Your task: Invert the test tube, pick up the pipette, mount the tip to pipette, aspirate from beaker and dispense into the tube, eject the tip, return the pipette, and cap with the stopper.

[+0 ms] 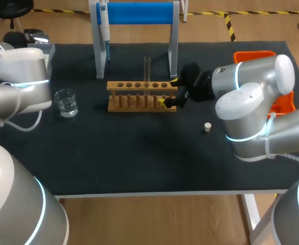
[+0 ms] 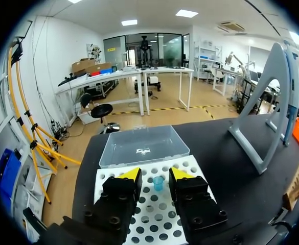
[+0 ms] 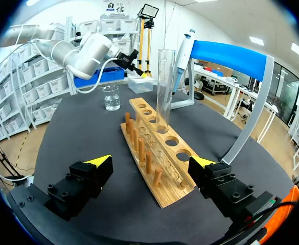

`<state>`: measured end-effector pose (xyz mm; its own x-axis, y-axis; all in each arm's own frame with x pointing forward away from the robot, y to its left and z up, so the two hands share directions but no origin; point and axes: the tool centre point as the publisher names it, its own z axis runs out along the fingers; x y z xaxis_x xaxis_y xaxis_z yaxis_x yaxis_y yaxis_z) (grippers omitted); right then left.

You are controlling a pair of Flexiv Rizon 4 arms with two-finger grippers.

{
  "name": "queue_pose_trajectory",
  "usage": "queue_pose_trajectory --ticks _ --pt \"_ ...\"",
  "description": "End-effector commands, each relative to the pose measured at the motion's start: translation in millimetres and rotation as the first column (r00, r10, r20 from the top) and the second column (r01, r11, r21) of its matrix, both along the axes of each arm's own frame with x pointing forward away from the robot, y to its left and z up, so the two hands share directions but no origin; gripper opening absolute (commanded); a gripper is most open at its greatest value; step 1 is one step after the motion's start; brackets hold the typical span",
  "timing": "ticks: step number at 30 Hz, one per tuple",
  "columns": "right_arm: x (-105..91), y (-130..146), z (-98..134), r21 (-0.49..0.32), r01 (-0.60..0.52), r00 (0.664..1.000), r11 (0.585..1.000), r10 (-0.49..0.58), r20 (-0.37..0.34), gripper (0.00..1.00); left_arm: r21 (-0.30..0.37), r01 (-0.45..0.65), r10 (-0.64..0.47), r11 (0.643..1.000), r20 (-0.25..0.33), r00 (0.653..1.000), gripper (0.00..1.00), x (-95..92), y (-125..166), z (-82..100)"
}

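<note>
The lower part of the blue tip sits down in the rack hole, so my left gripper should next grab the tip by its exposed upper end (image 2: 158,180).
A clear test tube (image 1: 146,71) stands upright in the wooden rack (image 1: 139,97). My right gripper (image 1: 168,92) is open wide at the rack's right end, which lies between its fingers untouched; the right wrist view shows the tube (image 3: 164,87) ahead of that gripper (image 3: 152,168). The pipette (image 1: 104,25) hangs on the blue-topped stand (image 1: 134,13). My left gripper (image 2: 154,174) hovers over the white tip rack (image 2: 149,214), fingers apart on either side of a blue tip (image 2: 158,182). The water beaker (image 1: 66,102) stands left of the rack. A small stopper (image 1: 207,127) lies right of it.
An orange tray (image 1: 267,55) sits at the back right behind my right arm. The tip box's clear lid (image 2: 141,145) lies just beyond the tip rack. The stand's grey leg (image 2: 264,117) rises to the left gripper's right.
</note>
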<state>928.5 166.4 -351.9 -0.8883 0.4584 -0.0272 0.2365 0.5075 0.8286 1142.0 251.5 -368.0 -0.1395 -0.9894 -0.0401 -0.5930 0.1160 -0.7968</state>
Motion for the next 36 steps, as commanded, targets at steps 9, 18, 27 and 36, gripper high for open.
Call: queue_pose_trajectory --ticks 9,18,27,36 --pt "0.0 -0.7 1.2 -0.003 -0.001 1.000 1.000 0.001 -0.003 1.00 0.003 0.003 -0.003 1.000 -0.003 1.000 0.20 2.5 -0.9 -3.4" --pt "0.0 -0.7 1.2 -0.003 -0.001 1.000 1.000 0.001 -0.003 1.00 0.004 0.006 -0.006 1.000 -0.006 1.000 0.13 2.3 -2.1 -3.7" --pt "0.0 -0.7 1.2 -0.003 -0.001 1.000 1.000 0.001 -0.003 1.00 0.003 0.005 -0.005 1.000 -0.007 1.000 0.00 1.0 -3.3 -3.5" --pt "0.0 -0.7 1.2 -0.003 -0.001 1.000 1.000 0.001 -0.003 1.00 0.010 0.008 -0.008 1.000 0.000 1.000 0.00 -0.5 -5.7 0.6"
